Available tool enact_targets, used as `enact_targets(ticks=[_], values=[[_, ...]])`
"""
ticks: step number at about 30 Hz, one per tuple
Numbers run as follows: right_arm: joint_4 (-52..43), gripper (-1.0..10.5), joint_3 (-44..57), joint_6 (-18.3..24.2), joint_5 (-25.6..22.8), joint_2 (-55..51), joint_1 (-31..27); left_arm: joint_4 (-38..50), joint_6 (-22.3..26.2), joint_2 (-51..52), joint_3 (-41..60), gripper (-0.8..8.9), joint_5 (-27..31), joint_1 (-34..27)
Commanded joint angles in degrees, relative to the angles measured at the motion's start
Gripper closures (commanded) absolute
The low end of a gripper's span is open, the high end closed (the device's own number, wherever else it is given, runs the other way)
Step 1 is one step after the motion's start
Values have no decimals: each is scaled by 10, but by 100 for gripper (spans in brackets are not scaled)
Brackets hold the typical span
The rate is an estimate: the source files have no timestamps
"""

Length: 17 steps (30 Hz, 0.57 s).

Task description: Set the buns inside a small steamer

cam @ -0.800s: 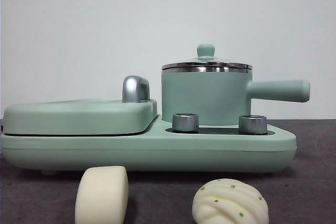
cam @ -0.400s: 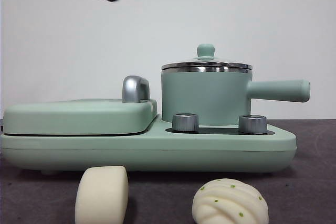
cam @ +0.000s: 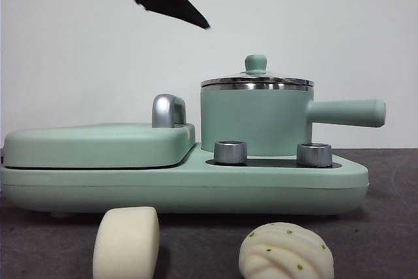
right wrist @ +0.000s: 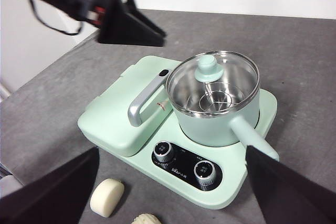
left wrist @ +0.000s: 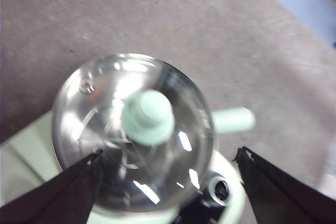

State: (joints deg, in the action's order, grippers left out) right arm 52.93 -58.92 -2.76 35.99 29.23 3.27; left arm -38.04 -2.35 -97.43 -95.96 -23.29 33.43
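I will next grab the glass lid by its green knob [cam: 255,63] with my left gripper, to uncover the small steamer [cam: 255,119] for the buns.
The small steamer [cam: 255,119] is a mint-green pot with a steel rim, a long side handle and a glass lid with a green knob [cam: 255,63]; the lid is on. It also shows in the right wrist view [right wrist: 215,114]. My left gripper [cam: 226,10] is open and hangs high above the pot, up and left of the knob; its wrist view looks straight down on the lid knob [left wrist: 147,116]. The smooth cream bun [cam: 126,243] and the pleated green-specked bun [cam: 286,251] lie on the table in front of the cooker. My right gripper [right wrist: 172,150] is open, high and back.
The flat lidded griddle plate [cam: 98,143] with a steel handle [cam: 168,110] sits left of the pot on the same green base. Two steel knobs [cam: 230,152] stand on the base's front. The table is dark grey cloth [right wrist: 294,40].
My left gripper has come in from the top left corner, moving right and down to above the pot. The buns and the cooker have not moved.
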Motion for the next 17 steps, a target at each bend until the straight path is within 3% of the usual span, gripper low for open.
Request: enact_targets(ticks=[1, 4, 17], values=[[-6, 502, -10, 4, 1, 3, 1, 3, 34, -39, -43, 401, 38, 18], [-5, 502, -10, 4, 1, 3, 1, 4, 51, -67, -67, 402, 73, 34], [-5, 502, -10, 1, 1, 3, 1, 17, 58, -139, -90, 417, 99, 57]])
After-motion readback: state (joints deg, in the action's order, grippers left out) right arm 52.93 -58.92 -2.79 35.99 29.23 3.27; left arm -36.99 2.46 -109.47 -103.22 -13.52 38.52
